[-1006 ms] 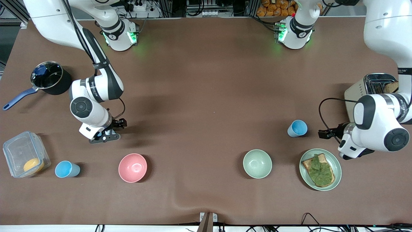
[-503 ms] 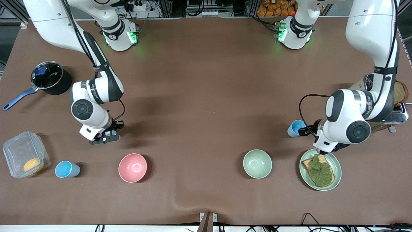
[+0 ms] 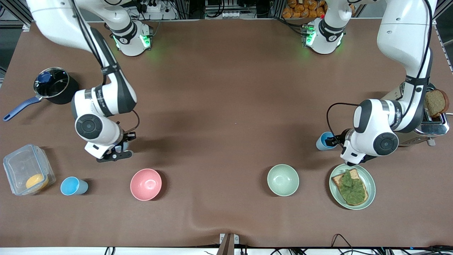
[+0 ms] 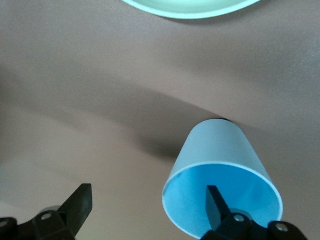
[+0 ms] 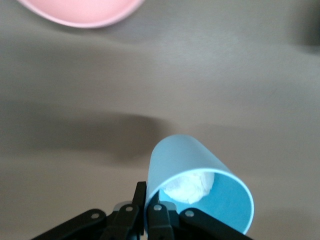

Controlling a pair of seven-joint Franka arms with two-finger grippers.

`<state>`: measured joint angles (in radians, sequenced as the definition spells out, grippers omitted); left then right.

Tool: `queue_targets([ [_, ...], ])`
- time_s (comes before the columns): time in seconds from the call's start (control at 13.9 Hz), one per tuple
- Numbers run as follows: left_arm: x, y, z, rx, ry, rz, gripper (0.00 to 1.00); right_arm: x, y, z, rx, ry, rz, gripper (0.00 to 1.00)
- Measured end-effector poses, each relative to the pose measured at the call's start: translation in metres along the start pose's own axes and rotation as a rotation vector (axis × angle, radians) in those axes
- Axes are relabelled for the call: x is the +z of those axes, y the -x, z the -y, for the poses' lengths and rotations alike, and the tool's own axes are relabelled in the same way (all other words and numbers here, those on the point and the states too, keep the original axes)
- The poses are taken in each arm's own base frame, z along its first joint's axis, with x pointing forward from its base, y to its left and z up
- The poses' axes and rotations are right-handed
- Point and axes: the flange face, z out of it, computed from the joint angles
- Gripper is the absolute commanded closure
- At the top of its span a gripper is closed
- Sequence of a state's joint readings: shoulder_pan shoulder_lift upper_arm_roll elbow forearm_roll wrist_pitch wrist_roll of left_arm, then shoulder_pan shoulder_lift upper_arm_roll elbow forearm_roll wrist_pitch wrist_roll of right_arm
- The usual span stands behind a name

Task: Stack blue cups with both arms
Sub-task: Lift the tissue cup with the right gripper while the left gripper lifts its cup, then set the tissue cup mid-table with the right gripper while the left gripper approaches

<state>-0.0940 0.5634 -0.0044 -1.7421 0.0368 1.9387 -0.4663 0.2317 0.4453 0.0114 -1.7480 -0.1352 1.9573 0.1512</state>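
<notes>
My left gripper needs to grab this blue cup by its rim (image 3: 331,138) (image 4: 169,187) next, to stack it with the other blue cups.
One blue cup (image 3: 73,186) stands near the front beside the plastic box. My right gripper (image 3: 121,149) hangs over the table between the pot and the pink bowl. In the right wrist view it (image 5: 148,192) is shut on the rim of another blue cup (image 5: 192,170) with a white patch inside; the wrist hides this cup in the front view. A third blue cup (image 3: 325,141) stands next to the toaster. My left gripper (image 3: 333,141) is open at it. In the left wrist view (image 4: 148,205), one finger (image 4: 215,200) is inside that cup (image 4: 222,155) and the other is apart outside.
A pink bowl (image 3: 145,184) and a pale green bowl (image 3: 283,180) sit near the front. A plate (image 3: 370,179) with toast and greens lies just nearer than the left wrist. A toaster (image 3: 430,124), a black pot (image 3: 56,88) and a clear plastic box (image 3: 21,166) stand at the table's ends.
The left arm swung from the toaster toward the cup beside it, and one finger now sits inside that cup. The right arm dropped slightly toward the front with its cup.
</notes>
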Motion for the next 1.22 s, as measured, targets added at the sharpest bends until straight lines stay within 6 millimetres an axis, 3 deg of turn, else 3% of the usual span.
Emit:
queue_targets([
  [0.14, 0.004, -0.003, -0.002, 0.002, 0.006, -0.012, 0.35, -0.025, 0.006, 0.059, 0.054, -0.029, -0.001, 1.00],
  [0.29, 0.005, -0.006, -0.005, 0.003, 0.018, -0.036, 0.68, -0.037, 0.021, 0.131, 0.122, -0.066, -0.001, 1.00],
  [0.5, 0.003, -0.011, -0.009, 0.004, 0.035, -0.070, 0.90, -0.043, 0.056, 0.235, 0.189, -0.071, -0.009, 1.00],
  [0.65, 0.002, -0.015, -0.012, 0.006, 0.040, -0.080, 1.00, -0.040, 0.071, 0.282, 0.233, -0.081, -0.009, 1.00],
  [0.86, -0.007, -0.018, -0.015, -0.026, 0.051, -0.096, 1.00, -0.018, 0.074, 0.329, 0.272, -0.109, -0.028, 1.00],
  [1.08, -0.022, -0.020, -0.022, -0.087, 0.071, -0.124, 1.00, 0.017, 0.064, 0.344, 0.276, -0.122, -0.031, 1.00],
  [1.22, -0.042, -0.018, -0.023, -0.117, 0.116, -0.139, 1.00, 0.028, 0.059, 0.351, 0.278, -0.138, -0.040, 1.00],
])
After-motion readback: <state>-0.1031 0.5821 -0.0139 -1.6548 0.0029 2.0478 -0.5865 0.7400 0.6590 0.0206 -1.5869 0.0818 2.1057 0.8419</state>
